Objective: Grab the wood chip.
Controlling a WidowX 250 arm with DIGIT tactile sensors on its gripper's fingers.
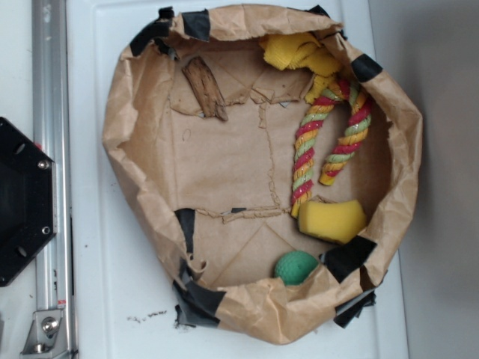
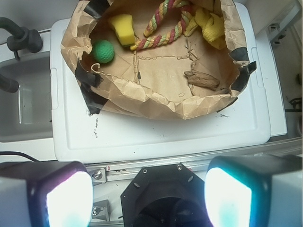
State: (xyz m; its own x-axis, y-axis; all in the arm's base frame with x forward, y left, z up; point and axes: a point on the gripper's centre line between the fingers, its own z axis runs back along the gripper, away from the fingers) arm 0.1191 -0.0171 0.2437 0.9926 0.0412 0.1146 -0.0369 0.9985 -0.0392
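Observation:
I should next grab the wood chip (image 1: 206,87) in the brown paper bag by its long streaky sides with my gripper.
The wood chip (image 1: 206,87) is a small dark brown streaky piece lying flat inside the brown paper bag (image 1: 142,127), near its upper left wall. In the wrist view the wood chip (image 2: 202,79) lies at the right of the bag floor. My gripper (image 2: 149,196) hangs high above the robot's black base, well short of the bag, open, with nothing between its two glowing fingers (image 2: 70,198). The exterior view does not show the gripper.
Inside the bag lie a yellow sponge (image 1: 331,220), a green ball (image 1: 295,267), a striped rope toy (image 1: 325,142) and a yellow cloth (image 1: 299,52). The bag sits on a white lid (image 2: 156,135). A metal rail (image 1: 49,164) and the black base (image 1: 22,198) are to the left.

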